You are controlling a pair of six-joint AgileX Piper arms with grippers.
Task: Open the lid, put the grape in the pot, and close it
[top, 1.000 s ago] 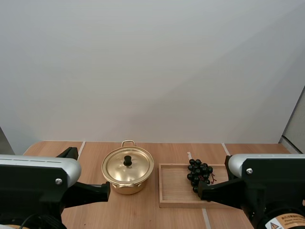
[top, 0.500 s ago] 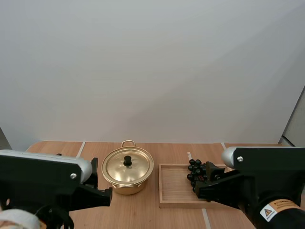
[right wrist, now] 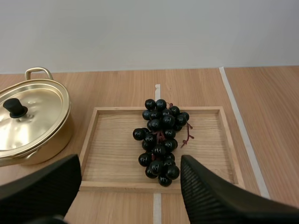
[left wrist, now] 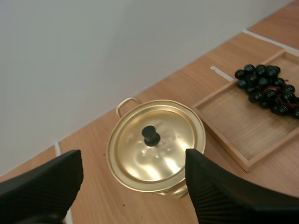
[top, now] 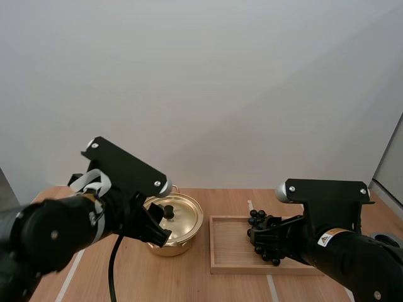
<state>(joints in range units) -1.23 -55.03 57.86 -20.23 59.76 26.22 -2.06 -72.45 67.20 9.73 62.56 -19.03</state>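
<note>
Next, the left gripper picks up the lid by its narrow black knob [top: 168, 212], since the gold lid spreads wide and flat over the pot.
A gold pot [top: 187, 225] with its lid [left wrist: 156, 147] on and a black knob [left wrist: 150, 135] stands left of centre on the table. A bunch of dark grapes [right wrist: 160, 135] lies in the middle of a wooden tray [right wrist: 114, 154]. My left gripper [left wrist: 133, 156] hovers above the near side of the pot, open, its fingers [left wrist: 44, 184] spread less wide than the lid. Over the tray's near edge my right gripper [right wrist: 130, 161] is open too, just in front of the grapes. In the high view the left gripper [top: 156, 233] hides the pot's left side and the right gripper [top: 267, 244] hides part of the grapes [top: 257, 218].
The wooden table [top: 189, 277] has pale seam lines running front to back. Pot and tray [top: 230, 255] sit side by side with a narrow gap between them. A plain wall rises behind the table.
Both arms have come down and swung forward from the near edge, the left toward the pot and the right toward the grapes. Pot, lid, tray and grapes have not moved.
</note>
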